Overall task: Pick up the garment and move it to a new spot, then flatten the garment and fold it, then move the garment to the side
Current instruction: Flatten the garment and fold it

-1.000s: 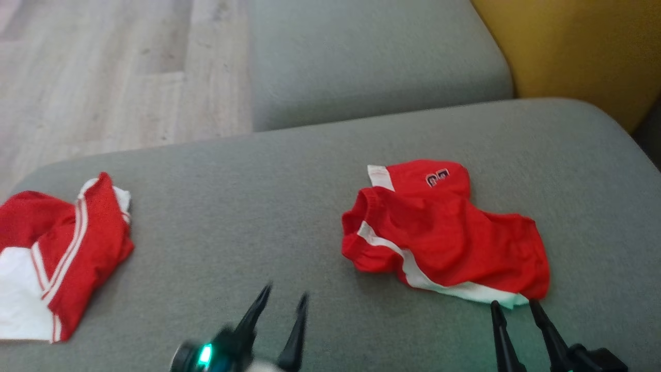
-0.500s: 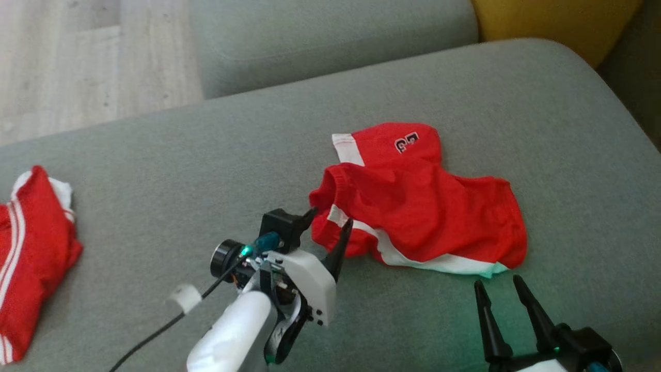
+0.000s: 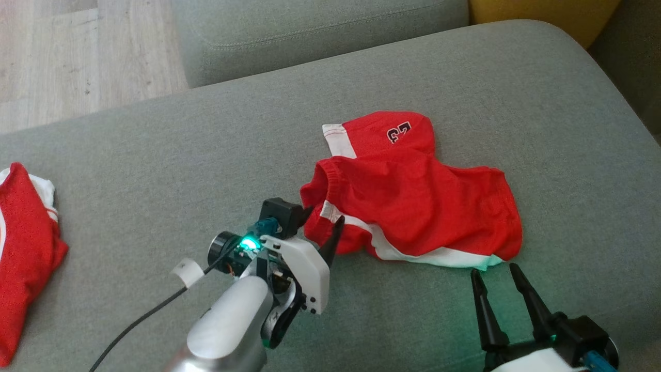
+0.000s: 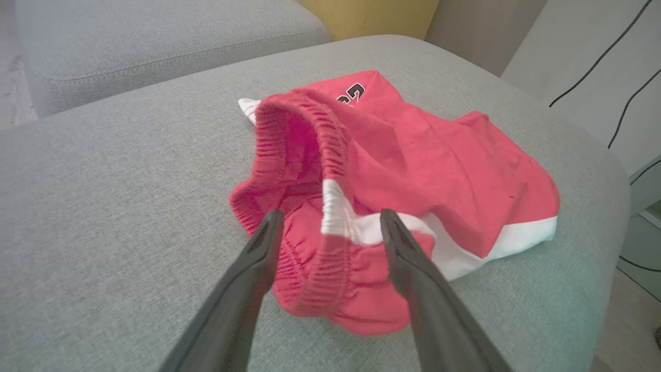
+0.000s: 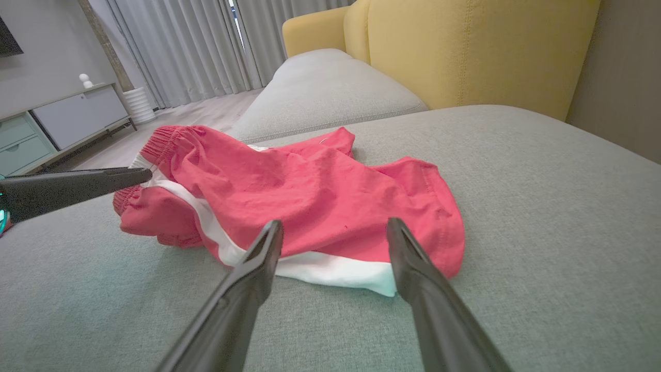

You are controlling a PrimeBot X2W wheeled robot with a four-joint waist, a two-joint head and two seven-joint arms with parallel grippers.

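Note:
Next, my left gripper pinches the garment (image 3: 413, 206) by its waistband corner (image 3: 329, 211), since the elastic waistband stands up in a fold while the garment's legs lie slack.
The garment (image 3: 413, 206), red shorts with a white side stripe and a black number, lies crumpled on the grey cushion (image 3: 155, 170), right of centre. My left gripper (image 3: 324, 216) is at its elastic waistband, on the garment's left edge. In the left wrist view the left gripper (image 4: 330, 214) is open, with the bunched waistband of the garment (image 4: 413, 155) between its fingers. My right gripper (image 3: 493, 269) stands open just short of the white hem at the garment's near right corner. In the right wrist view the right gripper (image 5: 334, 225) points at the garment (image 5: 310, 191).
Another red and white garment (image 3: 20, 248) lies at the cushion's left edge. A second grey cushion (image 3: 310, 31) sits behind, with wooden floor (image 3: 77, 51) at upper left. A yellow sofa back (image 5: 465, 46) rises at the far right. A black cable (image 3: 139, 323) trails from my left arm.
The head view has shifted, so the scene sits differently. My left arm has reached from the bottom edge up to the garment's waistband. The right gripper keeps its place by the hem.

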